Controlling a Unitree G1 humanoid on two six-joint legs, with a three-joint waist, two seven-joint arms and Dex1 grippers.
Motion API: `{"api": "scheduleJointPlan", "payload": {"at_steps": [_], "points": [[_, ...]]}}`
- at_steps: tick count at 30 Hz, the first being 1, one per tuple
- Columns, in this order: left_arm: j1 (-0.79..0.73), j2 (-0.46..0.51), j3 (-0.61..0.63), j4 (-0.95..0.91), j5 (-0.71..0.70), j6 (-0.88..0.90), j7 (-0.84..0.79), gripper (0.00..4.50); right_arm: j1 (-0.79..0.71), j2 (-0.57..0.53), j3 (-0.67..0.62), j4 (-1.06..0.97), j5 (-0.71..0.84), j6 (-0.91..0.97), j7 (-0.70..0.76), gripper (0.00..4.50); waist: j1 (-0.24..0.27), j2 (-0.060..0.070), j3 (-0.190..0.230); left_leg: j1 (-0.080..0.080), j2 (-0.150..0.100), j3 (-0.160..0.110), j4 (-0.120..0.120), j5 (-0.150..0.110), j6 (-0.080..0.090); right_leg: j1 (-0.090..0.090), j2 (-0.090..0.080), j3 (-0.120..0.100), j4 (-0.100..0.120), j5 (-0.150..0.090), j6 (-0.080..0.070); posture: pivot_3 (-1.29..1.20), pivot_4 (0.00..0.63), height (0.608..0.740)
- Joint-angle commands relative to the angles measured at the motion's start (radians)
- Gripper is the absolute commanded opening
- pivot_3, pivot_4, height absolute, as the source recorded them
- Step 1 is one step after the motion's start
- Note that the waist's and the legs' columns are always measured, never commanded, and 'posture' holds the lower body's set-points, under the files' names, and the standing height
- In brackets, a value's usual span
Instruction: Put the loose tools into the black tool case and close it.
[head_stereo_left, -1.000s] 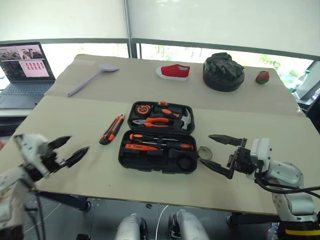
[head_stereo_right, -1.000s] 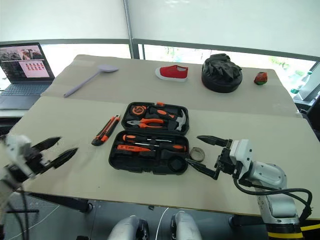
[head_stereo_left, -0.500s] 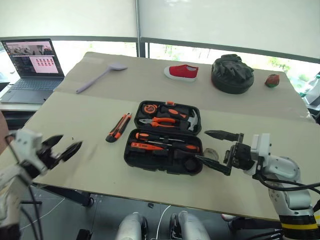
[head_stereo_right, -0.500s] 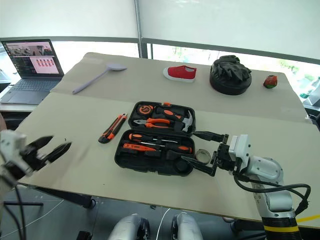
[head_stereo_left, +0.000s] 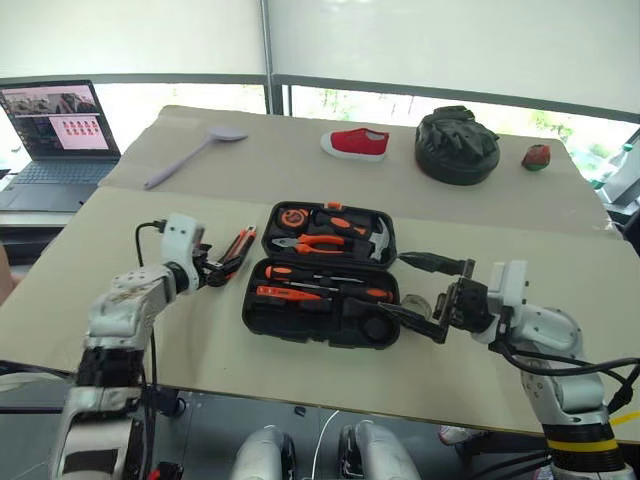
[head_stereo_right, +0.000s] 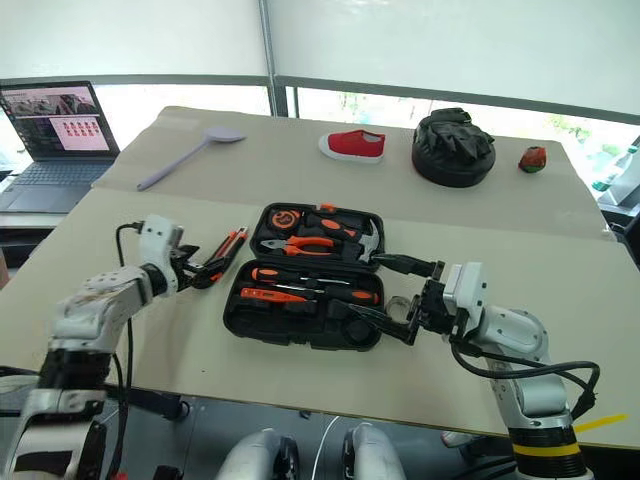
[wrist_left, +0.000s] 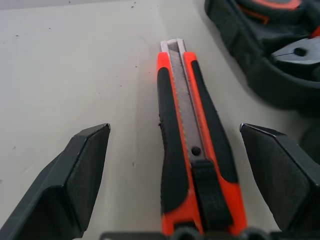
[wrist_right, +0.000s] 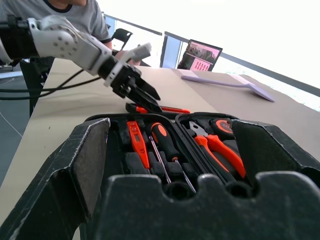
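My left gripper has fingers on either side of the knife's orange-black handle (head_stereo_left: 233, 252) (wrist_left: 197, 165) above the table. It needs to close now. Closing now would hold the knife.
The black tool case (head_stereo_left: 262, 312) lies open in the middle of the table, with screwdrivers (head_stereo_left: 312, 276) in its near half and pliers and a hammer in its far half. The orange-black utility knife (wrist_left: 192, 150) lies left of the case. My left gripper (head_stereo_left: 218, 268) is open, its fingers (wrist_left: 75, 175) straddling the knife's near end without touching it. My right gripper (head_stereo_left: 392, 285) stands open at the case's right end. The small grey tape roll (head_stereo_left: 422, 304) lies on the table between its fingers.
At the back of the table lie a lilac spoon (head_stereo_left: 190, 155), a red shoe (head_stereo_left: 355, 143), a round black bag (head_stereo_left: 455, 145) and a small red object (head_stereo_left: 537, 155). A laptop (head_stereo_left: 55, 120) stands off to the left. A person (wrist_right: 75, 10) sits beyond the table's left side.
My left arm has swung in from the table's near left edge to the utility knife, fingers still open. The right gripper has hardly moved.
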Motion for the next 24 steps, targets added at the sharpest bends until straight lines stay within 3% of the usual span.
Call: {"api": "scheduleJointPlan", "payload": {"at_steps": [1, 4, 8, 11, 14, 19, 24], "points": [[-0.047, -0.015, -0.038, 0.076, 0.053, -0.031, -0.003, 3.95, -0.007, 0.006, 0.001, -0.047, 0.001, -0.011, -0.017, 4.5, 0.0, 0.0, 0.0, 0.0, 0.0, 0.0, 0.0, 0.0, 0.0, 0.0, 0.0, 0.0, 0.0, 0.0, 0.0, 0.0, 0.15, 0.74], [-0.034, -0.019, -0.037, 0.068, 0.046, -0.02, -0.035, 2.98, -0.001, 0.005, -0.006, -0.056, 0.005, -0.011, -0.032, 4.5, 0.0, 0.0, 0.0, 0.0, 0.0, 0.0, 0.0, 0.0, 0.0, 0.0, 0.0, 0.0, 0.0, 0.001, -0.002, 0.0, 0.15, 0.74], [0.019, -0.001, 0.069, 0.004, -0.017, -0.105, -0.074, 1.68, 0.015, 0.001, -0.01, -0.065, 0.004, -0.016, -0.039, 4.5, -0.004, 0.0, 0.0, 0.003, 0.0, 0.0, 0.0, 0.0, 0.0, 0.001, 0.0, 0.0, 0.001, 0.0, 0.0, 0.0, 0.15, 0.74], [0.042, 0.029, 0.15, -0.04, -0.071, -0.241, -0.16, 1.64, 0.02, -0.003, -0.013, -0.07, 0.006, -0.015, -0.042, 4.5, -0.013, 0.0, 0.0, 0.003, 0.001, 0.0, 0.0, 0.001, -0.001, 0.0, 0.0, 0.001, 0.002, 0.0, 0.0, 0.0, 0.15, 0.74], [0.069, 0.106, 0.137, -0.095, -0.102, -0.344, -0.369, 1.64, 0.028, -0.017, -0.018, -0.074, 0.014, -0.009, -0.03, 4.5, -0.013, -0.001, 0.0, 0.0, 0.001, 0.0, 0.0, 0.001, -0.002, -0.002, 0.0, -0.001, 0.002, 0.001, -0.003, 0.0, 0.15, 0.74], [0.073, 0.218, 0.007, -0.228, -0.146, -0.414, -0.742, 1.64, 0.034, -0.086, -0.045, -0.072, 0.043, 0.02, 0.019, 4.5, 0.003, 0.0, 0.001, -0.001, 0.0, 0.0, 0.0, 0.0, 0.0, -0.001, -0.001, -0.001, 0.0, 0.001, -0.004, 0.0, 0.15, 0.74], [0.033, 0.267, -0.181, -0.333, -0.063, -0.414, -0.89, 1.64, 0.05, -0.133, -0.051, -0.085, 0.066, 0.057, 0.043, 4.5, 0.002, 0.0, 0.001, -0.003, 0.0, 0.0, 0.001, -0.001, 0.002, -0.001, -0.001, -0.001, -0.002, 0.0, 0.0, 0.0, 0.15, 0.74]]}}
